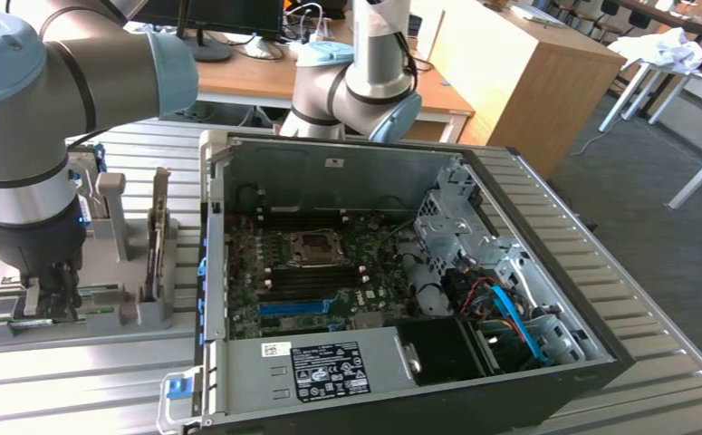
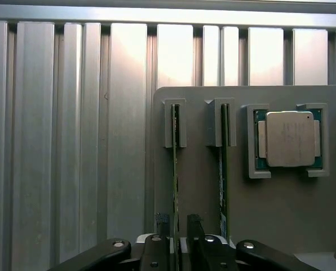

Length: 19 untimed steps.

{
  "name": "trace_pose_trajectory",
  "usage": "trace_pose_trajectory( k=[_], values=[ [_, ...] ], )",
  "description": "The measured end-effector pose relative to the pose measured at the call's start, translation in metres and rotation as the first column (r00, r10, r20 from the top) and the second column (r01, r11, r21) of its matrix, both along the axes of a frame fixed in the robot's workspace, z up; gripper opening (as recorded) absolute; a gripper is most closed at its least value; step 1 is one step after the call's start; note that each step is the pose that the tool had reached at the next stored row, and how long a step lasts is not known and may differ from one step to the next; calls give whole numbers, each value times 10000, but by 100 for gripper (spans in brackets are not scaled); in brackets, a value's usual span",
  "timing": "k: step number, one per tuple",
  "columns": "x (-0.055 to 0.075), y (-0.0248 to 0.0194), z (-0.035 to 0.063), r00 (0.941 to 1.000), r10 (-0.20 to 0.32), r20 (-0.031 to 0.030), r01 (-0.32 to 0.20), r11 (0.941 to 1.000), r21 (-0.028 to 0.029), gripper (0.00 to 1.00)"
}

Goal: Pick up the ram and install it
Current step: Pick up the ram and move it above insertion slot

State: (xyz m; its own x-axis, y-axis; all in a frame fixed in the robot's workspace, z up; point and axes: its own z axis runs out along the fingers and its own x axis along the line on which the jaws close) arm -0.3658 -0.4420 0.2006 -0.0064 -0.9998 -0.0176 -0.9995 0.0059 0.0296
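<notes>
The robot's gripper should next grab the ram stick by its long edge opposite the contacts, so that it can install the stick in the motherboard (image 1: 314, 278).
Two green ram sticks stand on edge in slots of a grey holder (image 2: 199, 169). My gripper (image 2: 178, 228) straddles one ram stick (image 2: 175, 169), with one dark finger (image 2: 195, 226) on each side and a small gap still showing, so it is open. The other ram stick (image 2: 222, 169) stands parallel, just outside the fingers. In the exterior view my gripper (image 1: 51, 304) reaches straight down onto the holder (image 1: 127, 317) at that view's left, beside the open computer case (image 1: 326, 149).
A square silver processor (image 2: 290, 138) sits in its own pocket of the holder beside the sticks. The case lies open with the motherboard (image 1: 314, 272) facing up. A second robot arm (image 1: 363, 82) stands behind the case. Everything rests on a ribbed metal table (image 1: 85, 399).
</notes>
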Motion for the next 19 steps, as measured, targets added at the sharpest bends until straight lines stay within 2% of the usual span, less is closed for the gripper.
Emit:
trace_pose_trajectory(
  k=[1,19],
  values=[
    [0,0,0,10000,0,0,0,10000,1,24],
    [0,0,0,10000,0,0,0,10000,0,23]
  ],
)
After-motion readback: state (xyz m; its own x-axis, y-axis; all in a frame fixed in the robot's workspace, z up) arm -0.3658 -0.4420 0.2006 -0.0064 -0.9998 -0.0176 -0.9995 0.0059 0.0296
